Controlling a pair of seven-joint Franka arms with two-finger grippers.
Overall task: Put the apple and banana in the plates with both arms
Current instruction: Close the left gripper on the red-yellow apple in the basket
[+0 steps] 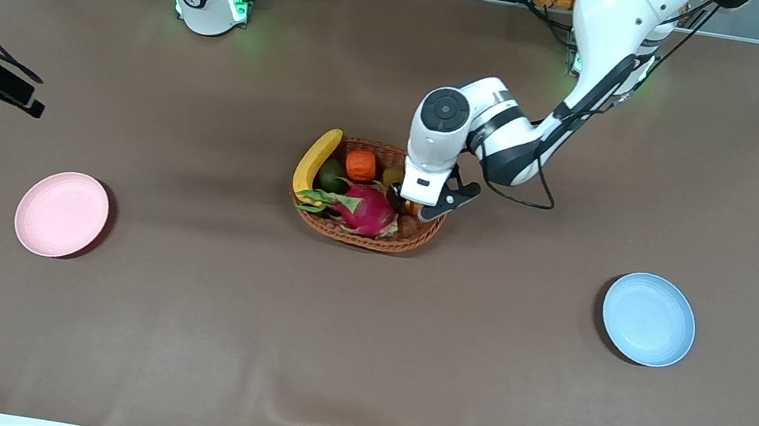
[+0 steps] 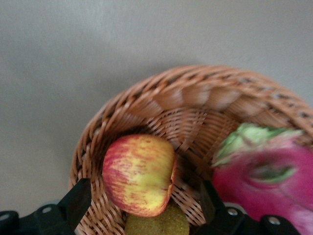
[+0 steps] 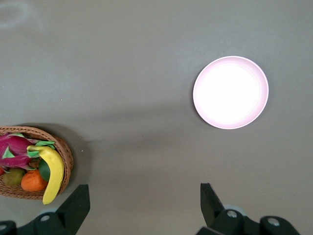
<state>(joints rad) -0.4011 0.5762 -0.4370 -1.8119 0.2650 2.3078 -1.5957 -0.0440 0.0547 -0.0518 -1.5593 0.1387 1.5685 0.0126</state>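
I will next grab the apple by its round red and yellow sides with my left gripper, to set it in the blue plate (image 1: 648, 319).
The apple (image 2: 139, 174), red with yellow patches, lies in the wicker basket (image 2: 195, 105) beside a kiwi (image 2: 156, 223). My left gripper (image 1: 405, 206) is down in the basket at the left arm's end, open, with one finger (image 2: 78, 196) on each side of the apple. In the front view the gripper hides the apple. The banana (image 1: 315, 161) lies along the basket's rim at the right arm's end and shows in the right wrist view (image 3: 54, 174). My right gripper (image 3: 143, 196) is open and empty, high over bare table. The pink plate (image 1: 62, 214) and the blue plate (image 1: 648, 319) are empty.
The basket (image 1: 375, 243) in the table's middle also holds a pink dragon fruit (image 1: 368, 211), an orange lumpy fruit (image 1: 361, 165) and a green fruit (image 1: 332, 175). The pink plate (image 3: 231, 92) lies toward the right arm's end, the blue plate toward the left arm's end.
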